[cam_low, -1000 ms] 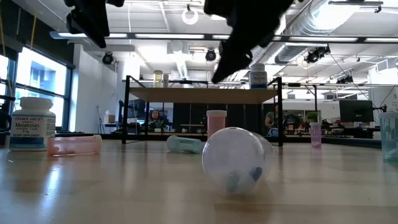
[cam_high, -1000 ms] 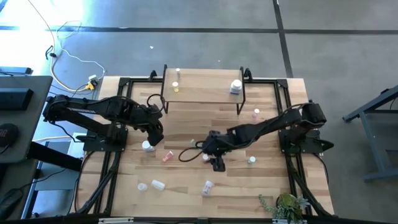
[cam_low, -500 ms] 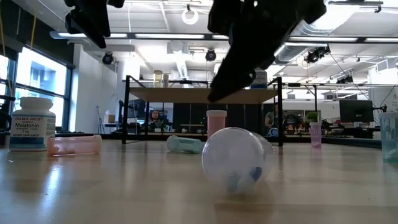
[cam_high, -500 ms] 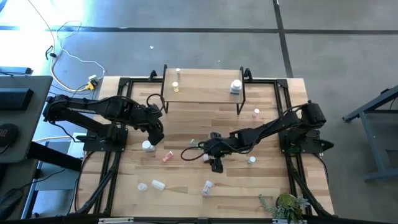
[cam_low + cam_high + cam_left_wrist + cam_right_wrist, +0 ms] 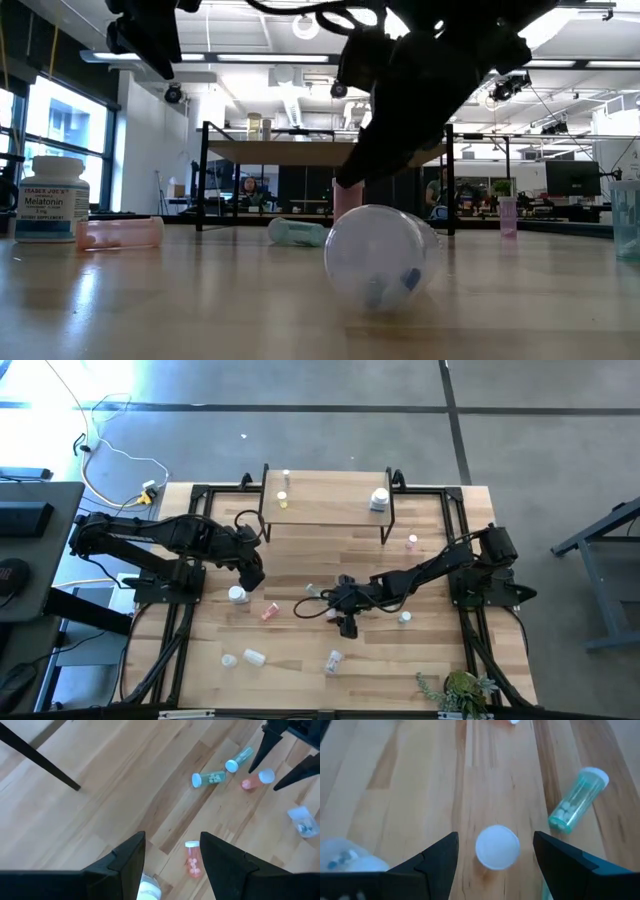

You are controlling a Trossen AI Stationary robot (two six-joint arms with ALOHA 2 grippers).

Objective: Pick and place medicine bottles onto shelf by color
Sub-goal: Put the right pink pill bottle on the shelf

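My right gripper closes on the bottle next, since closing would catch it. The bottle's white cap (image 5: 497, 847) sits level between the ends of the gripper's fingers.
My right gripper (image 5: 326, 606) stands open and low over mid-table. Its fingers (image 5: 440, 857) stand on either side of an upright pink, white-capped medicine bottle (image 5: 497, 846) (image 5: 347, 195), with a gap showing on each side. My left gripper (image 5: 256, 575) hangs open at the left, above a white bottle (image 5: 237, 595) that stands on its base. A pink bottle (image 5: 193, 860) lies on its side nearby. Two green bottles (image 5: 210, 778) (image 5: 239, 759) lie beside the right gripper. The shelf (image 5: 325, 510) at the far edge carries small bottles (image 5: 283, 495) at its left and a white one (image 5: 379, 500) at its right.
A clear jar (image 5: 380, 255) lies on its side just nearer than the right gripper. More bottles lie toward the near edge (image 5: 253, 656) (image 5: 333, 660). One stands at the right (image 5: 404, 618) and a pink one (image 5: 412, 542) by the shelf's right leg. A plant (image 5: 460, 690) sits at the near right corner.
My right gripper has come down toward the table and tipped more level. Its open fingers now reach down around the upright pink bottle, which has not moved.
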